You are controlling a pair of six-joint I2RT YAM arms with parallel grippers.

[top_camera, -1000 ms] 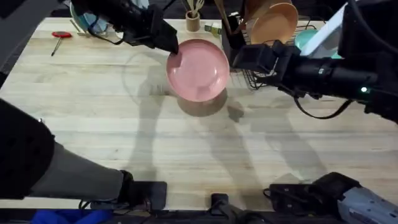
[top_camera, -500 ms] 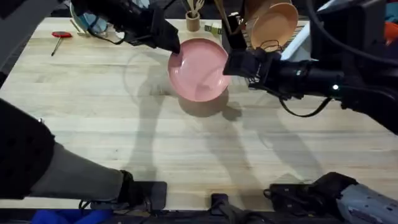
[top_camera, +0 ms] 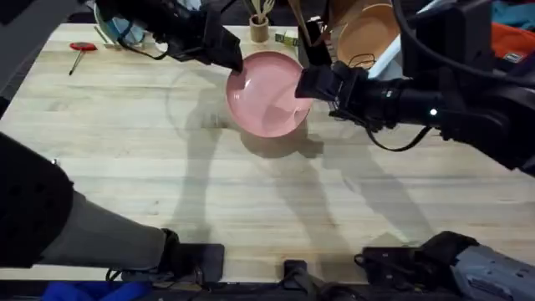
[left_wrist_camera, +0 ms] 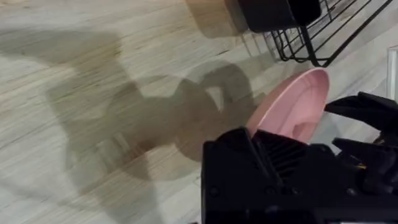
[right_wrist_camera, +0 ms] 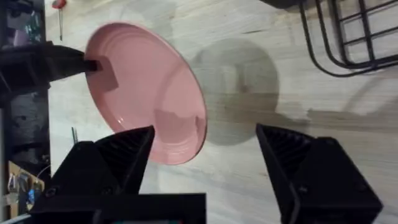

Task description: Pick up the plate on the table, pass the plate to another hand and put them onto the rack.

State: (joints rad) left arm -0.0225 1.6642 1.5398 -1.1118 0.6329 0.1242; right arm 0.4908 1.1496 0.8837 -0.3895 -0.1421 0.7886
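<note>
My right gripper should next take over the pink plate by grabbing its rim (right_wrist_camera: 204, 124), and then put the plate onto the wire rack (right_wrist_camera: 364, 40).
The pink plate (top_camera: 266, 94) hangs tilted above the table (top_camera: 125, 150) and casts a shadow beneath it. My left gripper (top_camera: 236, 73) is shut on its far-left rim. In the right wrist view its black fingers (right_wrist_camera: 93, 65) pinch the plate (right_wrist_camera: 143, 93). My right gripper (top_camera: 306, 84) is at the plate's right rim. It stands open (right_wrist_camera: 205, 155), with the plate's edge between its spread fingers, not touching. The left wrist view shows the plate (left_wrist_camera: 292, 102) edge-on. The black wire rack (top_camera: 364, 60) stands behind the right arm, partly hidden.
A peach-orange plate (top_camera: 368, 33) stands in the rack. A wooden holder with sticks (top_camera: 261, 29) is at the back edge. A red-handled tool (top_camera: 82, 48) lies at the back left. The near half of the table is bare wood.
My right gripper has moved left from the rack side to the plate's right rim. The left gripper and the plate have hardly moved.
</note>
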